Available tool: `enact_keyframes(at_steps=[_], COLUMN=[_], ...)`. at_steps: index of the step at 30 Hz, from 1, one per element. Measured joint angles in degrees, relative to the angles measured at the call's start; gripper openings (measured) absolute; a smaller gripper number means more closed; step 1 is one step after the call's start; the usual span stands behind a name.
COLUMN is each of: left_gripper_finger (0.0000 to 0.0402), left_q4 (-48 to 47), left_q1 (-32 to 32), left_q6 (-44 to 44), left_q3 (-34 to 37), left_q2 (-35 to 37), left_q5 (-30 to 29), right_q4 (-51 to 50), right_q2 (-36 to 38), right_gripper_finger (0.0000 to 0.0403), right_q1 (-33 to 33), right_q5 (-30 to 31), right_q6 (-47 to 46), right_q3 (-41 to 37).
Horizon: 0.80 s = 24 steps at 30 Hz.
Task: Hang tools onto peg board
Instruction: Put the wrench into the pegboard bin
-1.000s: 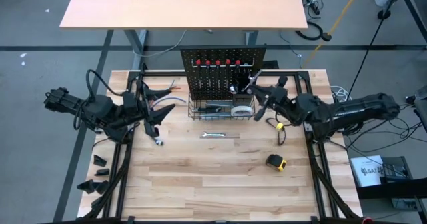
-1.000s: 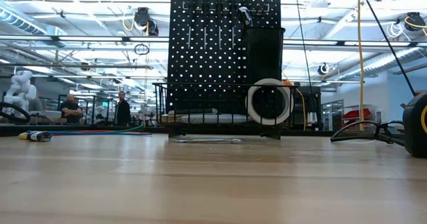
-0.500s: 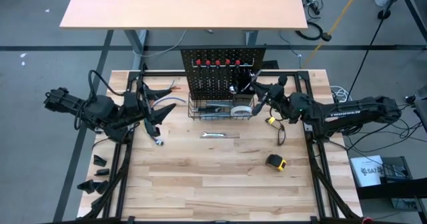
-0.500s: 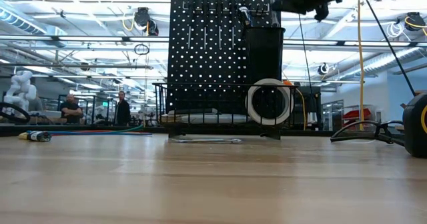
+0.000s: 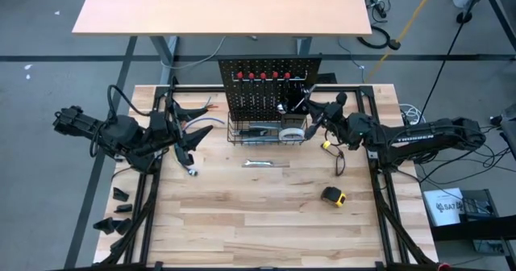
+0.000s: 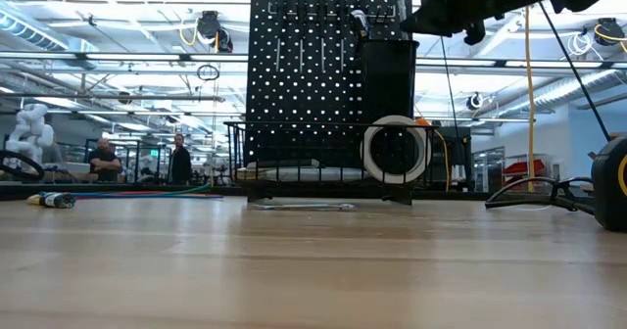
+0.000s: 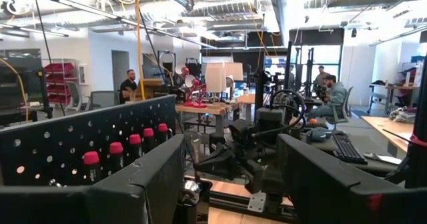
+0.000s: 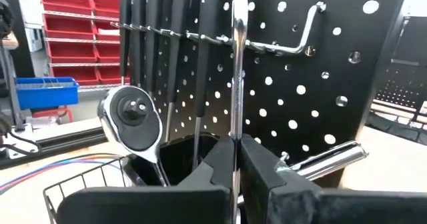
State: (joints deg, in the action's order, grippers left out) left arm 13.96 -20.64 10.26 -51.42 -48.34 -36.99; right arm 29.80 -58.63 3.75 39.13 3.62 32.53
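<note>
The silver tool's lower shaft [image 8: 235, 127] reaches down past the black cup's rim [image 8: 195, 139], so my right gripper lets go of the silver tool now.
The black peg board [image 5: 270, 85] stands upright at the table's far middle, with red-handled screwdrivers [image 5: 262, 76] hung along its top and a wire basket [image 5: 266, 131] at its base. My right gripper [image 5: 307, 110] is at the board's right part, above the black cup holder [image 8: 180, 159], shut on a slim silver tool [image 8: 235, 64], seemingly a wrench seen edge-on. A ratchet [image 8: 131, 122] stands in the cup. My left gripper [image 5: 196, 139] waits left of the board, open, with nothing between its fingers [image 7: 230, 147]. My right gripper pinches the silver tool's lower shaft [image 8: 235, 127] between its two fingers. The fingers come level from the table's right side and lie across the tool. The tool stands upright, rising above the fingers close in front of the board's holes, clear of the table.
A silver wrench [image 5: 266, 164] lies on the table before the basket. A yellow-black tape measure [image 5: 334, 196] sits nearer the front right. A white tape roll [image 6: 395, 150] stands in the basket. A bundle of coloured cables [image 5: 192, 172] lies under my left gripper. Two silver pegs [image 8: 308, 24] jut from the board.
My right gripper has come down and gone toward the peg board with the silver tool; in the low view the arm has dropped into sight at the board's upper right. It stays shut.
</note>
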Motion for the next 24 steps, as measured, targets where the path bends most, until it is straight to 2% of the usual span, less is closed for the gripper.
enact_keyframes(at_steps=[3, 8, 13, 20, 24], left_gripper_finger=[0.0237, 0.0237, 0.0237, 0.0237, 0.0237], left_q4=[0.0, 0.0, 0.0, 0.0, -0.9], left_q1=[0.0, 0.0, 0.0, 0.0, 0.0], left_q6=[0.0, 0.0, 0.0, 0.0, -1.0], left_q3=[0.0, 0.0, 0.0, 0.0, 0.0], left_q2=[0.0, 0.0, 0.0, 0.0, 0.0], left_q5=[0.0, 0.0, 0.0, 0.0, 0.0], right_q4=[-0.1, -2.0, -3.9, -2.3, -2.1], right_q2=[0.0, 0.0, 0.0, 0.0, 0.0], right_gripper_finger=[0.0017, 0.0069, 0.0104, 0.0131, 0.0136], right_q1=[0.0, 0.0, 0.0, -0.1, -0.2], right_q5=[-0.2, -0.2, -0.2, -0.3, -0.8], right_q6=[0.0, -2.2, -4.7, -4.6, -4.2], right_q3=[0.0, 0.0, 0.0, 0.3, 3.4])
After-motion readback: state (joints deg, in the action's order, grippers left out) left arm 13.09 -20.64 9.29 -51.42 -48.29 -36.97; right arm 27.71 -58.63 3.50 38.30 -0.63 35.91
